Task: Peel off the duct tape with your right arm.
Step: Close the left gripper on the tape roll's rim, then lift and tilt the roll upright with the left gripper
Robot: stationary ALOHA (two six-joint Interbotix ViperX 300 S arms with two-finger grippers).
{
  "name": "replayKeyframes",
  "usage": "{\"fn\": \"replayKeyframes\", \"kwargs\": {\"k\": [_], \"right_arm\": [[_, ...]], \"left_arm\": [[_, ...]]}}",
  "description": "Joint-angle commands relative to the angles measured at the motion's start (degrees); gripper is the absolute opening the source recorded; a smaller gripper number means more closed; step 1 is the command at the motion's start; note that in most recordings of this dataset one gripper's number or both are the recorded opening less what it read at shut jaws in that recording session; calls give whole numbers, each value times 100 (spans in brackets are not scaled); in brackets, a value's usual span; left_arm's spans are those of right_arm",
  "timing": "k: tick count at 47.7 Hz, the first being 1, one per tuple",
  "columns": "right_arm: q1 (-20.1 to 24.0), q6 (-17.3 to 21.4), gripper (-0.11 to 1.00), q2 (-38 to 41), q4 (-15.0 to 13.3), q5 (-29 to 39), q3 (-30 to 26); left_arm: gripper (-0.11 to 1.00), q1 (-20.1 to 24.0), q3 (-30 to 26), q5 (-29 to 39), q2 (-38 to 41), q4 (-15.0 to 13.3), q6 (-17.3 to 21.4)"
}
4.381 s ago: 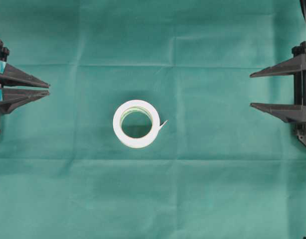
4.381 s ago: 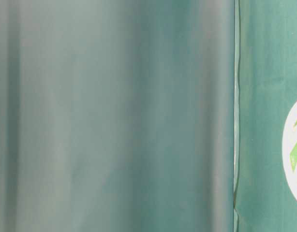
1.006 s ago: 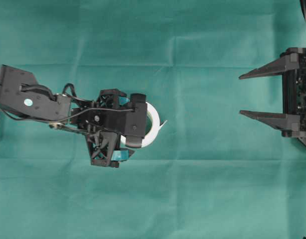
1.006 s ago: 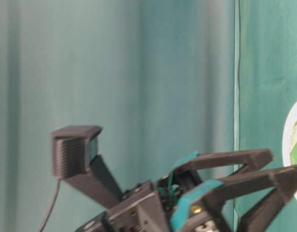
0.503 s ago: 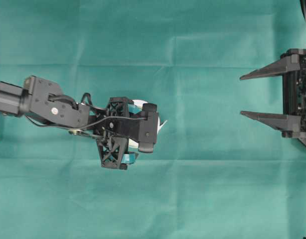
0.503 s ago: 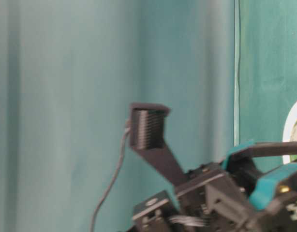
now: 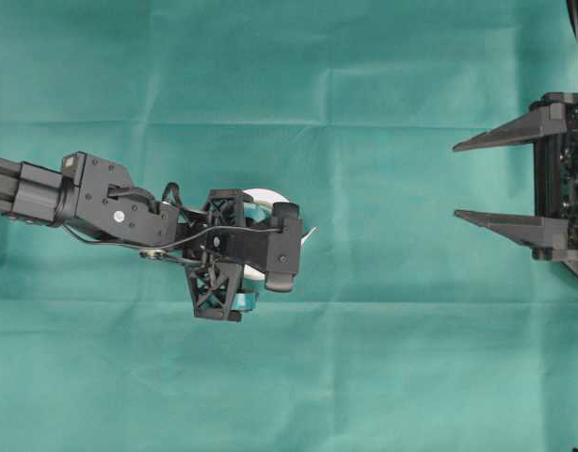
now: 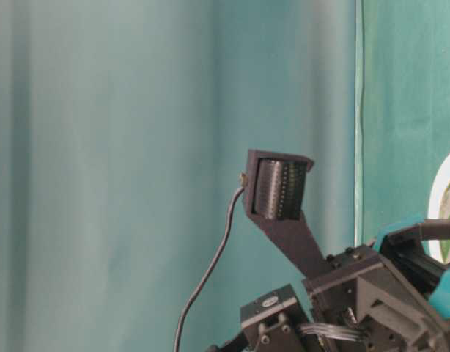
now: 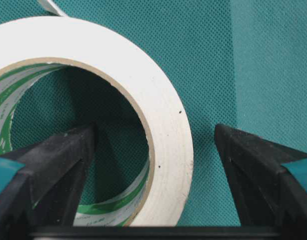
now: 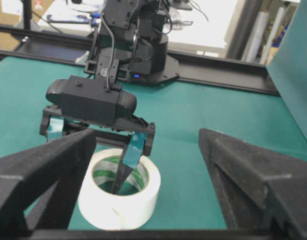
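Note:
I need to grab the duct tape by the roll's side with my left gripper next, so the duct tape's loose end stays free to peel.
The duct tape lies flat mid-cloth, a white roll mostly covered by my left arm; its loose strip end sticks out to the right. My left gripper points down over it and is open. In the left wrist view the gripper straddles the wall of the roll, one finger in the hole, the other outside, neither touching. The right wrist view shows that inner finger inside the roll. My right gripper is open and empty at the far right.
A green cloth covers the table. In the right wrist view the left arm's base and a black rail stand beyond the roll. The table-level view shows the left wrist camera mount and a white edge of the roll.
My left arm has reached a little further right and come down over the roll, so one finger now sits inside the hole. The right arm has come down a little and its gripper has opened wider.

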Motion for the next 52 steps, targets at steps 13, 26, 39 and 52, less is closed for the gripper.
{"fn": "replayKeyframes", "kwargs": {"k": [13, 26, 39, 52], "right_arm": [[-9, 9, 76, 26, -9, -53, -44], [-9, 18, 76, 26, -9, -53, -44], [-9, 18, 76, 26, 0, -53, -26], [-9, 18, 76, 26, -9, -53, 26]], "left_arm": [[26, -18, -35, 18, -167, -9, 26], [22, -70, -35, 149, -387, 0, 123], [22, -141, -123, 448, -940, 0, 237], [22, -255, -457, 1151, -1652, 0, 272]]}}
